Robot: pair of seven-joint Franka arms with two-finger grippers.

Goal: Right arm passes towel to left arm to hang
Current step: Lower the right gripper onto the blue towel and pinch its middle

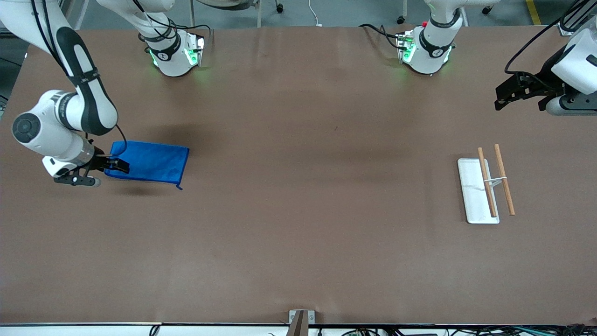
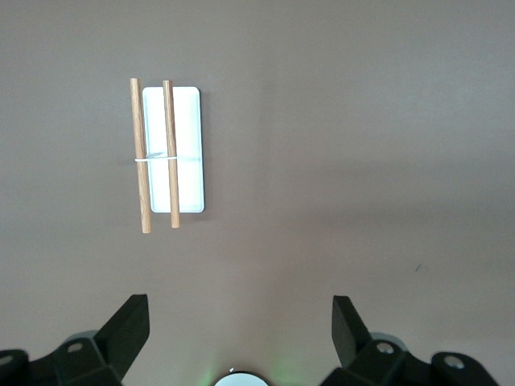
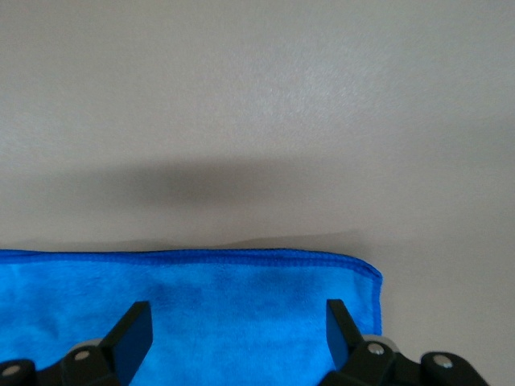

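Note:
The blue towel (image 3: pixel 241 265) needs passing over for hanging; my right gripper will next grab its middle.
The bright blue towel (image 1: pixel 151 162) lies flat on the brown table toward the right arm's end, its small loop (image 1: pixel 179 187) at the corner nearest the front camera. My right gripper (image 1: pixel 116 162) is low over the towel's end edge, open, with nothing gripped. In the right wrist view its fingers (image 3: pixel 133 334) stand wide apart over the blue towel (image 3: pixel 201 293), midway at the right gripper (image 3: pixel 239 322). My left gripper (image 1: pixel 520 101) waits open in the air over bare table at the left arm's end; it shows as the left gripper (image 2: pixel 240 318) with nothing between its fingers.
A white flat base (image 1: pixel 472 196) with two wooden rods (image 1: pixel 504 179) joined by a thin white wire lies toward the left arm's end. It also appears as the white base (image 2: pixel 187 173) in the left wrist view. Both arm bases stand along the table's top edge.

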